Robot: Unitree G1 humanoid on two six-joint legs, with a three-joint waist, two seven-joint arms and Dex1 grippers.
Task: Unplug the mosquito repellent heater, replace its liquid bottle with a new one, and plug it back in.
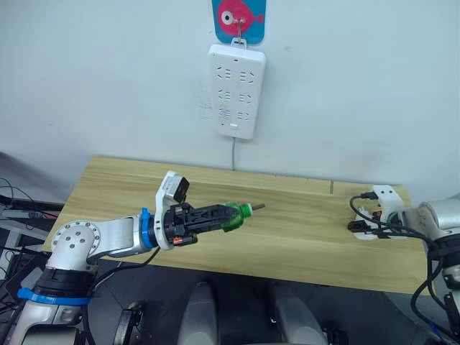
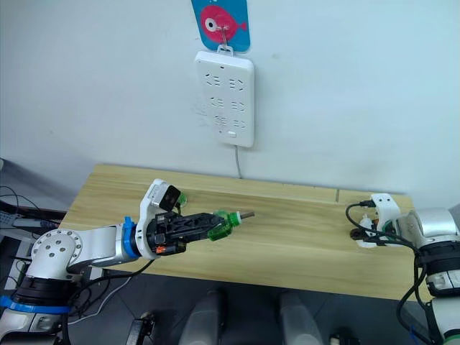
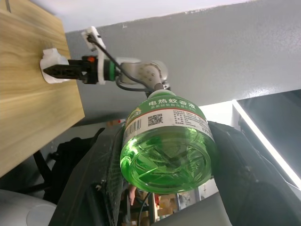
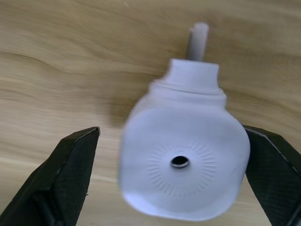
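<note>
My right gripper grabs the used green bottle by its neck (image 1: 246,210) next, which leaves my left gripper free for the new bottle.
My left gripper (image 1: 227,216) is shut on a green liquid bottle (image 1: 236,215), held on its side above the middle of the wooden table (image 1: 302,248). The bottle's neck and wick point toward the table's right end. In the left wrist view the bottle (image 3: 167,141) shows its round base and printed label. The white mosquito repellent heater (image 4: 183,160) lies on the table at the right end, its round vent hole facing the right wrist camera. My right gripper (image 4: 171,129) is open around it, one finger (image 4: 70,165) clearly apart from its side. In the head views the heater (image 2: 365,235) sits at my right gripper's tips.
A long white power strip (image 1: 236,90) hangs on the wall above the table's back edge, under a blue hook plate (image 1: 238,18), with its cable running down behind the table. Cables loop around my right wrist (image 1: 374,223). Bare table lies between the two grippers.
</note>
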